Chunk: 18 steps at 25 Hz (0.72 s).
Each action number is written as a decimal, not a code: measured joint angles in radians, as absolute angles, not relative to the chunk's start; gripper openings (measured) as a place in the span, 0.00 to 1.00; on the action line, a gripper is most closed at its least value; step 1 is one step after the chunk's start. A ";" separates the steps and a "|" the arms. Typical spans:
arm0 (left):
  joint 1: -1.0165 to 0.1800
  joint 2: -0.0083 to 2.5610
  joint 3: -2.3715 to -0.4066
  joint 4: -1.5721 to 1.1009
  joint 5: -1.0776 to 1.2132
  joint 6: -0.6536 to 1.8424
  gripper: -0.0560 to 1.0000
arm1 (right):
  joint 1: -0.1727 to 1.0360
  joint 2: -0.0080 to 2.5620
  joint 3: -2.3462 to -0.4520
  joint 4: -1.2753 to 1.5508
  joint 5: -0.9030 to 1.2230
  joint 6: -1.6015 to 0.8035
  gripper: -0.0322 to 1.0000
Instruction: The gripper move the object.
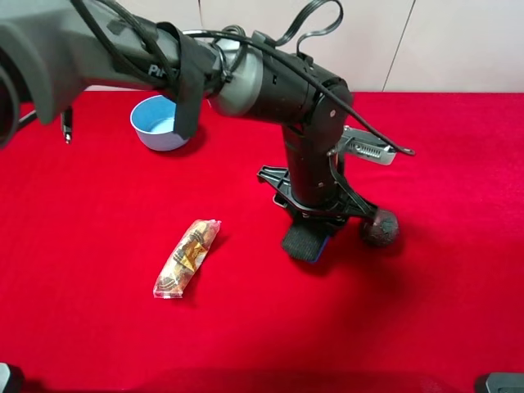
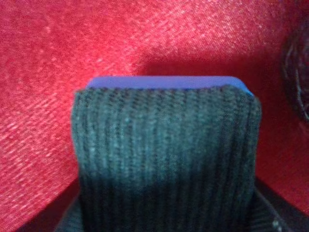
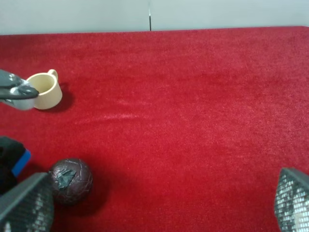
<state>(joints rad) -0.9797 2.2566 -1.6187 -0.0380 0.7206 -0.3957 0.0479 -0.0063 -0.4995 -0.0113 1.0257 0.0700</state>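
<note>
The blue lower edge of the sponge [image 1: 305, 243] is over the red cloth; the sponge would lie there, so my left gripper should open now.
The sponge [image 1: 305, 243], dark green-black on top with a blue underlayer, is just right of the cloth's middle, its lower end at or just above the red cloth. It fills the left wrist view [image 2: 166, 154], with its blue edge at the far end. My left gripper [image 1: 315, 219] reaches across from the left, stands straight over the sponge and is shut on it. A blue corner of the sponge shows in the right wrist view [image 3: 21, 162]. My right gripper [image 3: 164, 208] is open and empty above bare cloth, its fingertips [image 3: 26, 205] far apart.
A dark round ball [image 1: 379, 227] lies close to the right of the sponge; it also shows in the right wrist view [image 3: 71, 180]. A clear-wrapped snack packet [image 1: 187, 257] lies front left. A blue bowl [image 1: 160, 123] stands at the back left. A cream cup [image 3: 44, 90] stands further back.
</note>
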 joint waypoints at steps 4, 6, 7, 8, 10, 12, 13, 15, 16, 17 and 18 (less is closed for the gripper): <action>-0.980 2.262 -1.619 -0.041 0.720 -0.398 0.58 | 0.048 -0.006 -0.500 -0.008 1.026 0.070 0.70; -0.980 2.262 -1.619 -0.040 0.720 -0.399 0.58 | 0.048 -0.006 -0.500 -0.007 1.026 0.070 0.70; -0.980 2.262 -1.619 -0.040 0.722 -0.399 0.58 | 0.048 -0.006 -0.500 -0.007 1.026 0.070 0.70; -0.980 2.262 -1.619 -0.040 0.724 -0.399 0.58 | 0.048 -0.006 -0.500 -0.007 1.026 0.070 0.70; -0.980 2.262 -1.619 -0.039 0.725 -0.400 0.58 | 0.048 -0.006 -0.500 -0.007 1.026 0.070 0.70; -0.980 2.262 -1.619 -0.033 0.725 -0.400 0.58 | 0.048 -0.006 -0.500 -0.007 1.026 0.070 0.70; -0.980 2.262 -1.619 -0.028 0.725 -0.400 0.58 | 0.048 -0.006 -0.500 -0.007 1.026 0.070 0.70; -0.980 2.262 -1.619 -0.025 0.725 -0.400 0.59 | 0.048 -0.006 -0.500 -0.007 1.026 0.070 0.70; -0.980 2.262 -1.619 -0.025 0.725 -0.400 0.59 | 0.048 -0.006 -0.500 -0.007 1.026 0.070 0.70; -0.980 2.262 -1.619 -0.024 0.725 -0.400 0.60 | 0.048 -0.006 -0.500 -0.007 1.026 0.070 0.70; -0.980 2.262 -1.619 -0.024 0.725 -0.400 0.63 | 0.048 -0.006 -0.500 -0.007 1.026 0.070 0.70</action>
